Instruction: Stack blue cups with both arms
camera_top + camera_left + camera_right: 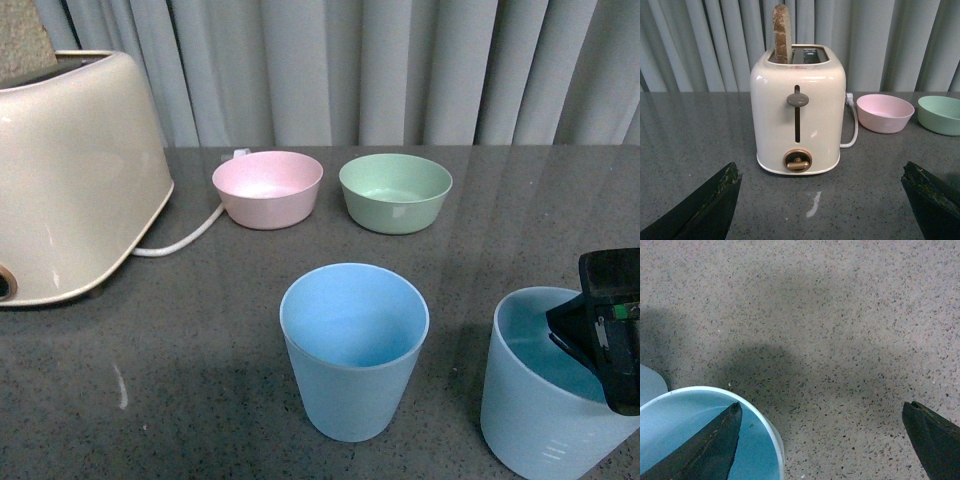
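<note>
Next, my right gripper picks up this blue cup by its rim (515, 300) to stack it into the other blue cup (352, 360).
Two light-blue cups stand upright on the grey table. One cup (354, 350) is in the front middle; the other cup (545, 390) is at the front right. My right gripper (585, 335) is open over the right cup's rim. In the right wrist view the right gripper (822, 405) has one finger (710, 445) inside that cup (675, 435) and the other finger (932, 435) outside it. A sliver of the middle cup (649, 384) shows beside it. My left gripper (820, 167) is open and empty, low over the table facing the toaster; it is out of the front view.
A cream toaster (70, 170) with a slice of bread (781, 35) stands at the left, with its white cord (185, 238) running behind. A pink bowl (267, 188) and a green bowl (395, 192) sit behind the cups. Grey curtains hang behind the table.
</note>
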{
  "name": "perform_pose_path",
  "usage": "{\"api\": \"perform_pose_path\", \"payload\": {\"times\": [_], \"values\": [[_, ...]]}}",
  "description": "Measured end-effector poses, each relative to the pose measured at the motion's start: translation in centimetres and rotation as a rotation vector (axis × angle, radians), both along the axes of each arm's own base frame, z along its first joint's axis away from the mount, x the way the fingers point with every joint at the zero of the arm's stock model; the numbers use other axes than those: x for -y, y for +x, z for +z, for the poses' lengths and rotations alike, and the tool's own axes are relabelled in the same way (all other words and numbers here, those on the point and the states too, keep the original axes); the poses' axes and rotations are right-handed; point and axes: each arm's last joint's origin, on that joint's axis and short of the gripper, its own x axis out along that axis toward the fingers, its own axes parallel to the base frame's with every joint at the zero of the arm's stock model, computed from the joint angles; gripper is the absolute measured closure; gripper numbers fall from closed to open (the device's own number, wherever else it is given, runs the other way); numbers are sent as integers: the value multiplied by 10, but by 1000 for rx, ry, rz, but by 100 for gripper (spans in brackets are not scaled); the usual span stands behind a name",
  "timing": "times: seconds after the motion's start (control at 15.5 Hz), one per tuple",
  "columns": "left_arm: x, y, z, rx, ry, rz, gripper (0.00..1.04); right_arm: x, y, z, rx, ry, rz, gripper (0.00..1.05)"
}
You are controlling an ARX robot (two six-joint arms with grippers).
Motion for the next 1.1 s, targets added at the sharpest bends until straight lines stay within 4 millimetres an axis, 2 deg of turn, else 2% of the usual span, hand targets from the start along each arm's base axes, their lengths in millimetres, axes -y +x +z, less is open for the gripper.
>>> {"api": "perform_pose_path", "payload": {"times": [0.06, 0.13, 0.45, 0.71, 0.91, 1.1], "values": [[0, 0, 0, 0, 0, 0, 7, 0, 0, -1, -10, 6, -6, 7], [0, 0, 0, 0, 0, 0, 7, -1, -1, -1, -12, 10, -6, 11], [0, 0, 0, 0, 0, 0, 7, -2, -5, 0, -50, 42, -3, 63], [0, 0, 0, 0, 0, 0, 7, 2, -3, 15, -31, 89, -9, 103], [0, 0, 0, 0, 0, 0, 7, 6, -4, 37, 44, 129, -5, 103], [0, 0, 0, 0, 0, 0, 7, 16, -6, 81, 218, 189, -1, 103]]}}
